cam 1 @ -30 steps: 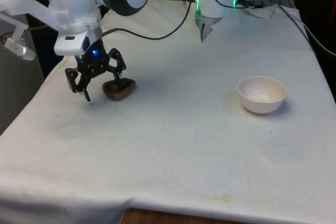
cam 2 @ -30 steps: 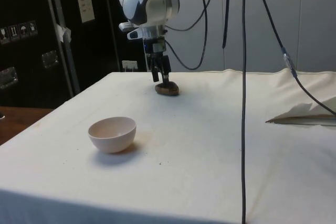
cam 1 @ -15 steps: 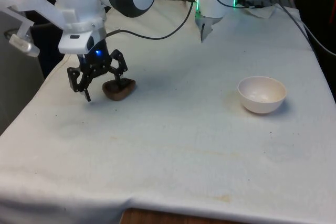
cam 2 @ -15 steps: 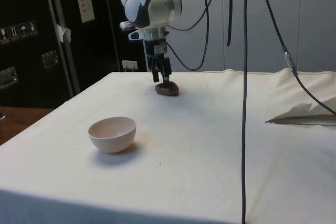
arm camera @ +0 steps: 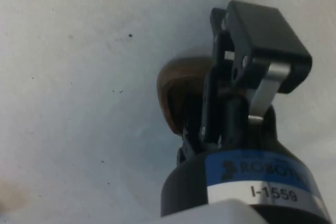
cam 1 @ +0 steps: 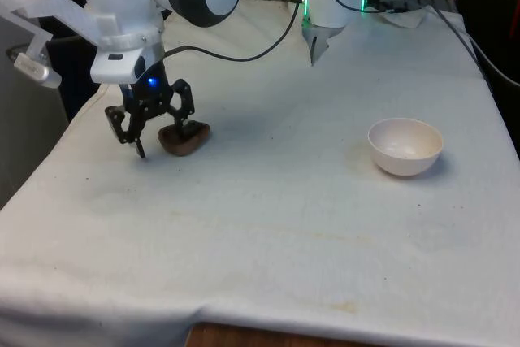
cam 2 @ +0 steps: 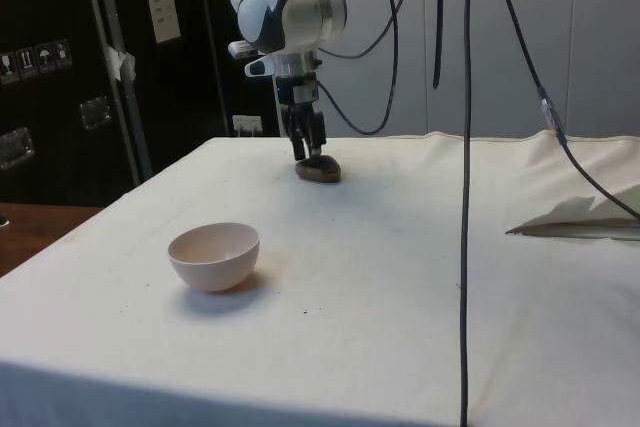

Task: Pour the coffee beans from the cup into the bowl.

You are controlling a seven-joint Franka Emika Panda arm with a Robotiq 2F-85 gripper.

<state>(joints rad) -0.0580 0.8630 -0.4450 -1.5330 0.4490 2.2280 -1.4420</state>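
I need to grab the brown cup by its rim [cam 1: 195, 125] next, with one finger inside the opening, so that I can pour. The cup's sides are round and low.
A low brown cup [cam 1: 184, 138] rests on the white cloth at the front view's left; the side view has the cup [cam 2: 319, 171] at the far part of the table. My gripper [cam 1: 165, 140] hangs right over it, open, one finger at the cup's rim and the other finger [cam 1: 140, 149] beside it over bare cloth. In the wrist view a finger [arm camera: 252, 51] crosses the brown cup [arm camera: 176, 85]. I cannot see any beans. A pale bowl [cam 1: 405, 145] stands apart at the front view's right, and the same bowl [cam 2: 213, 255] sits near the front in the side view.
The table's edge [cam 1: 49, 160] drops off close beside the cup. Black cables [cam 2: 463, 187] hang down across the side view. A rumpled fold of cloth [cam 2: 580, 219] lies at that view's right. Open cloth stretches between cup and bowl.
The fingers have drawn a little closer together around the cup's rim, and the gripper has shifted slightly towards the cup. Cup and bowl have stayed put.
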